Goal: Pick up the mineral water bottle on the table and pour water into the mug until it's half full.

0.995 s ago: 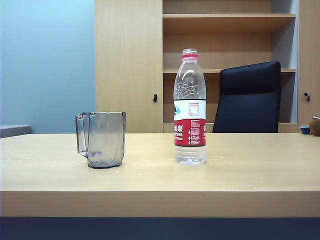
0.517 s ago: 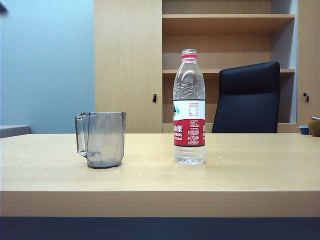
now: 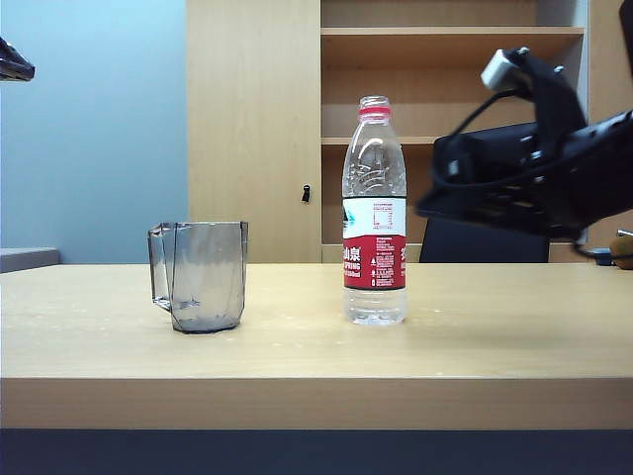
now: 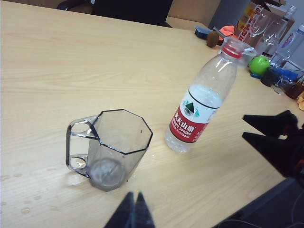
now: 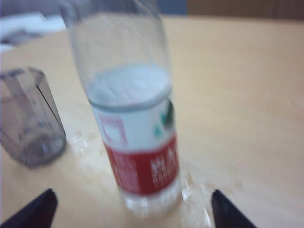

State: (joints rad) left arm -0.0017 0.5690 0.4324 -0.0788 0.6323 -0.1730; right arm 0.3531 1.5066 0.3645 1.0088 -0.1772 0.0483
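My right gripper takes hold of the bottle by its labeled middle (image 3: 374, 243) next, so the bottle's opening stays free to pour into the mug (image 3: 201, 275).
The mineral water bottle (image 3: 374, 213) stands upright and uncapped on the table (image 3: 316, 401), with the mug (image 3: 201, 275) to its left. My right gripper (image 3: 427, 208) hovers just right of the bottle at label height. It is open, its fingers (image 5: 40, 206) wide apart on either side of the bottle (image 5: 137, 137) and clear of it. Well back from the mug (image 4: 111, 152), my left gripper (image 4: 133, 209) is shut and empty. The mug looks empty. The bottle (image 4: 202, 102) is clear, and I cannot make out its water level.
A black chair (image 3: 495, 252) and wooden shelves stand behind the table. Small water drops (image 4: 23, 209) dot the wood near the mug. A green ball (image 4: 259, 64), bottles and glasses crowd the table's far end. Part of my left arm (image 3: 15, 61) shows at the upper left.
My right arm has swung in from the right to beside the bottle. A bit of my left arm has come in at the upper left. Bottle and mug have not moved.
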